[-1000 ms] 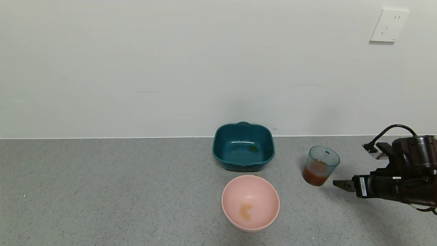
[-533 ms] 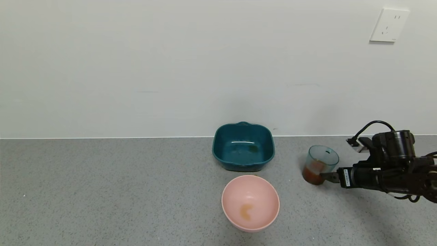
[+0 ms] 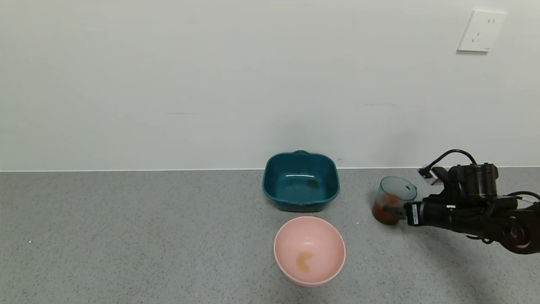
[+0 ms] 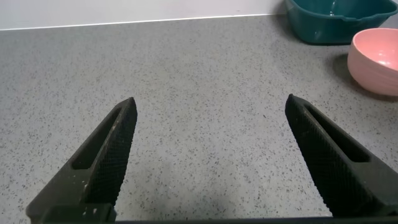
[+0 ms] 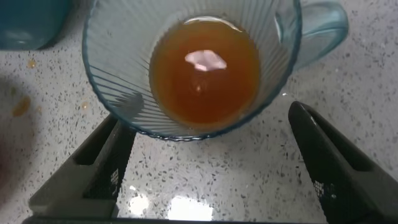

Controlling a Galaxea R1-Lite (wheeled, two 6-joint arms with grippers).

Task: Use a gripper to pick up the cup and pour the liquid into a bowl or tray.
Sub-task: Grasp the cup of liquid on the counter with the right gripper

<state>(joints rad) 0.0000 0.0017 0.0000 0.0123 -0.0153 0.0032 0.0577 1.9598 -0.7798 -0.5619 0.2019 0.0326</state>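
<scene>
The cup's rim needs to stay free to pour liquid into the teal basin [image 3: 270, 185], so my right gripper will next pick up the cup by its ribbed side [image 3: 382, 202].
The cup [image 3: 394, 195] stands on the grey counter to the right of the teal basin [image 3: 270, 185], with reddish-brown liquid [image 3: 383, 214] in its lower part. My right gripper [image 3: 400, 211] comes in from the right at the cup's lower half. In the right wrist view it [image 5: 208, 118] is open, with one finger [image 5: 99, 168] on each side of the cup [image 5: 118, 56]. The liquid [image 5: 205, 68] and the cup's handle [image 5: 320, 28] show from above. A corner of the basin [image 5: 25, 25] is beside it. My left gripper [image 4: 210, 102] is open over bare counter.
A round pale pink bowl [image 3: 282, 247] with a small orange smear stands in front of the basin, left of the cup. Both show at the far edge of the left wrist view, the basin [image 4: 329, 28] and the bowl [image 4: 376, 62]. A wall runs behind the counter.
My right gripper has moved left, from a gap beside the cup to flanking its lower half. The cup has shifted very slightly left and back.
</scene>
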